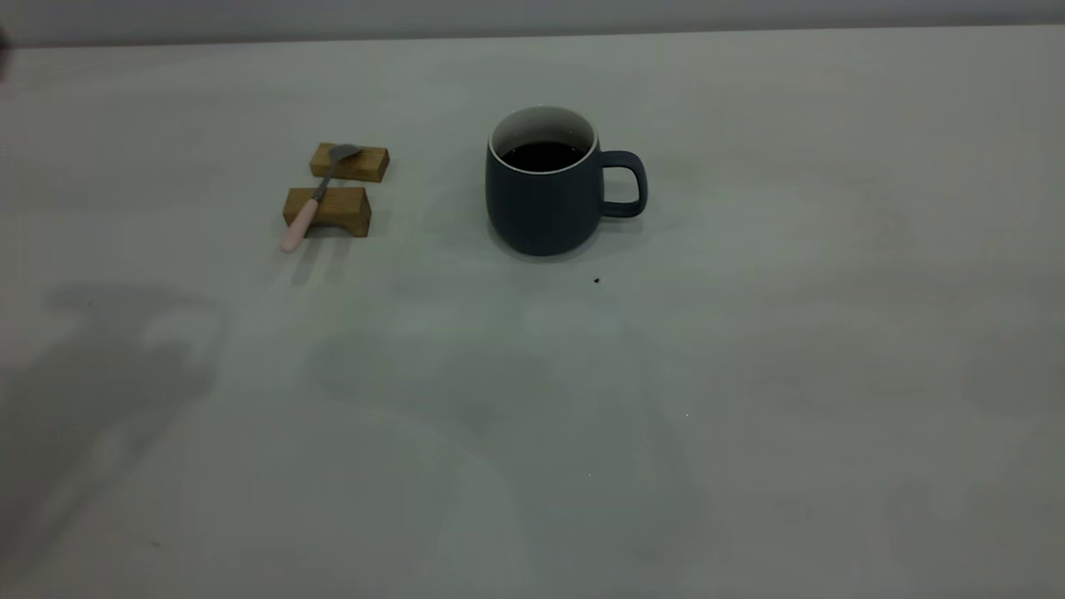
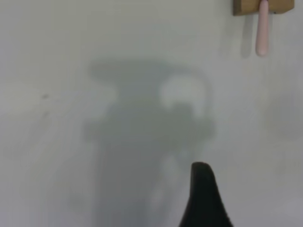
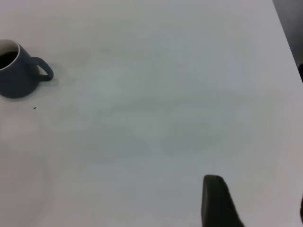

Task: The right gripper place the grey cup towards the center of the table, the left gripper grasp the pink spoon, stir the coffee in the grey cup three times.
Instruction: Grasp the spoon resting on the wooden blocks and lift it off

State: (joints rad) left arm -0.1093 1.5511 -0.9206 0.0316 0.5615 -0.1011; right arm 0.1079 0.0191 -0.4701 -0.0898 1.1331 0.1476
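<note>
The robot's left gripper should next stir the coffee in the grey cup [image 1: 541,200], so it needs to pick up the spoon by its pink handle [image 1: 299,226].
The grey cup [image 1: 541,200] stands upright near the middle of the table [image 1: 749,374], its handle pointing to the exterior view's right. Dark coffee [image 1: 542,155] fills its lower part. The pink spoon [image 1: 312,204] lies left of the cup across two small wooden blocks, pink handle toward the front and overhanging the nearer block. Neither arm appears in the exterior view. My left gripper [image 2: 253,189] hovers open above bare table, with the spoon handle [image 2: 262,33] well ahead of it. My right gripper [image 3: 258,194] is open and empty, far from the cup [image 3: 16,71].
The far wooden block [image 1: 349,162] holds the spoon's bowl and the near block [image 1: 329,212] its neck. A tiny dark speck [image 1: 596,280] lies just in front of the cup. The table's edge [image 3: 286,42] runs along one side of the right wrist view.
</note>
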